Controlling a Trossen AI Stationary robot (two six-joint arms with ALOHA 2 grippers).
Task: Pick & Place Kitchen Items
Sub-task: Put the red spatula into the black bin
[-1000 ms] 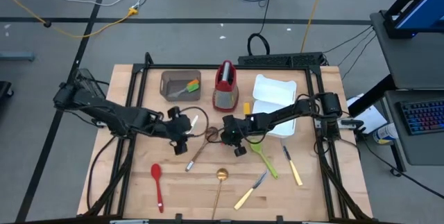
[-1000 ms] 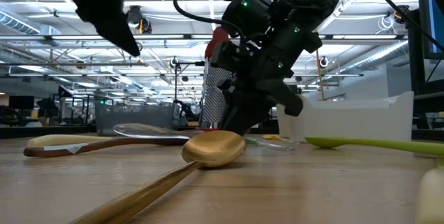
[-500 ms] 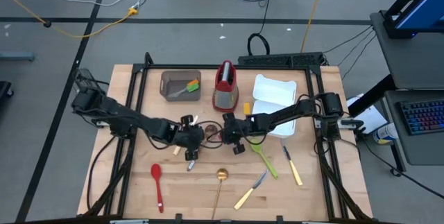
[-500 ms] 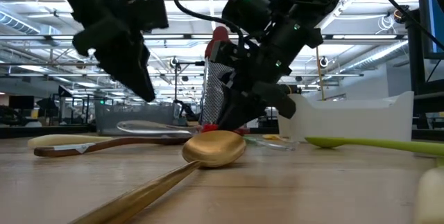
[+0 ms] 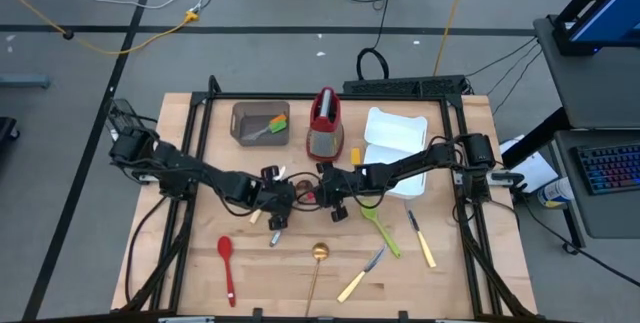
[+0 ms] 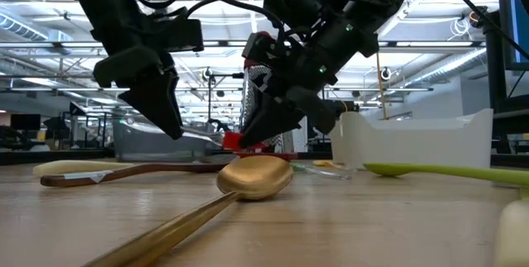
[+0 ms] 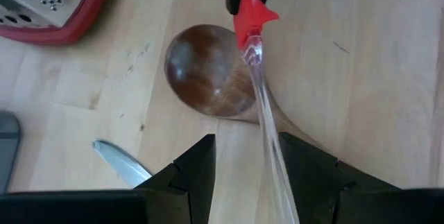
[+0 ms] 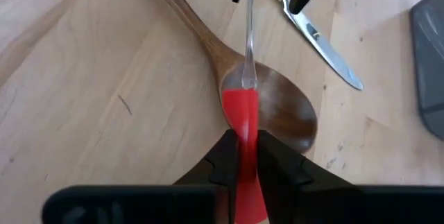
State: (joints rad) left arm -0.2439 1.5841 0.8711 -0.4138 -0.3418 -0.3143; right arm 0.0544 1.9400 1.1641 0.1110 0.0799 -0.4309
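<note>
My right gripper holds the spatula's red head (image 7: 251,19), so my left gripper grabs the spatula's clear handle next to take it to the dark gray bin.
My right gripper (image 8: 246,141) is shut on a spatula with a red head and a clear handle (image 8: 248,37), near the table's middle (image 5: 325,195). My left gripper (image 7: 248,144) is open. Its fingers stand on either side of the clear handle (image 7: 267,120) without closing on it, facing my right gripper (image 5: 275,198). Below the spatula a wooden spoon (image 7: 208,71) lies flat on the table. A yellow-handled knife (image 8: 312,37) lies beside it. My right gripper pinches the spatula's red head (image 8: 241,109) between its two fingers. The fingers come from the table's right, slanting down, and lie along the spatula. The spatula is lifted clear above the wooden spoon's bowl (image 8: 284,113). Its clear handle sticks out toward my left gripper.
A red spoon (image 5: 227,263), a gold spoon (image 5: 318,261), a green spoon (image 5: 380,228) and two yellow-handled knives (image 5: 360,275) (image 5: 422,238) lie near the front edge. A dark gray bin (image 5: 250,123), a red grater (image 5: 324,123) and a white tray (image 5: 395,148) stand at the back.
My left gripper has gone toward the table's right and down, until its open fingers stand around the spatula's clear handle. My right gripper has raised the spatula's red head a little off the wooden spoon and stays shut on it.
</note>
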